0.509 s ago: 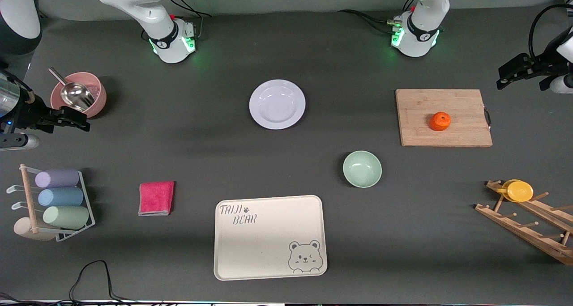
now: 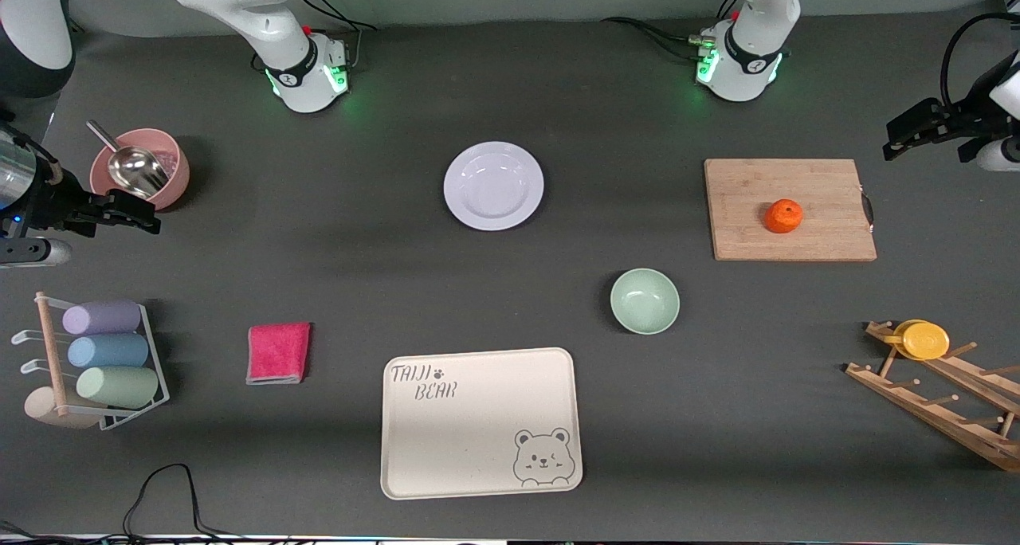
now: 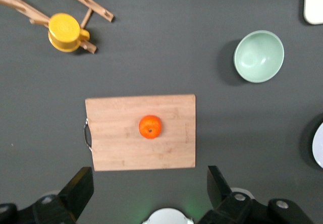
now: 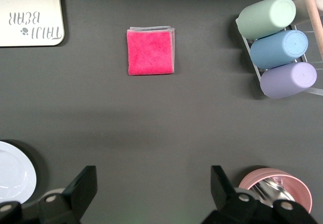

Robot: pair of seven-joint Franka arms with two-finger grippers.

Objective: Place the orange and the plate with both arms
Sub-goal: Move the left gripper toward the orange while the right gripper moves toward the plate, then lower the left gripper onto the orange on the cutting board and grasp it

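Note:
The orange (image 2: 783, 216) will be grabbed next by its round sides with my left gripper, so that it can go to the white plate (image 2: 493, 186).
The orange (image 2: 783, 216) sits on a wooden cutting board (image 2: 829, 242) toward the left arm's end of the table; it also shows in the left wrist view (image 3: 150, 126). The white plate (image 2: 493, 186) lies on the table midway between the two arm bases, and its edge shows in the right wrist view (image 4: 14, 171). My left gripper (image 2: 928, 129) hangs open and empty high over the table's end beside the board (image 3: 147, 189). My right gripper (image 2: 127, 213) hangs open and empty over the table beside a pink bowl (image 4: 153, 186).
A pale-green bowl (image 2: 645, 300) and a cream bear tray (image 2: 480, 421) lie nearer the camera. A pink cloth (image 2: 278, 353), a rack of cups (image 2: 103, 352), a pink bowl with a scoop (image 2: 139, 166) and a wooden rack with a yellow mug (image 2: 924, 340) stand near the table's ends.
The left arm's hand has shifted very slightly. Nothing on the table has moved.

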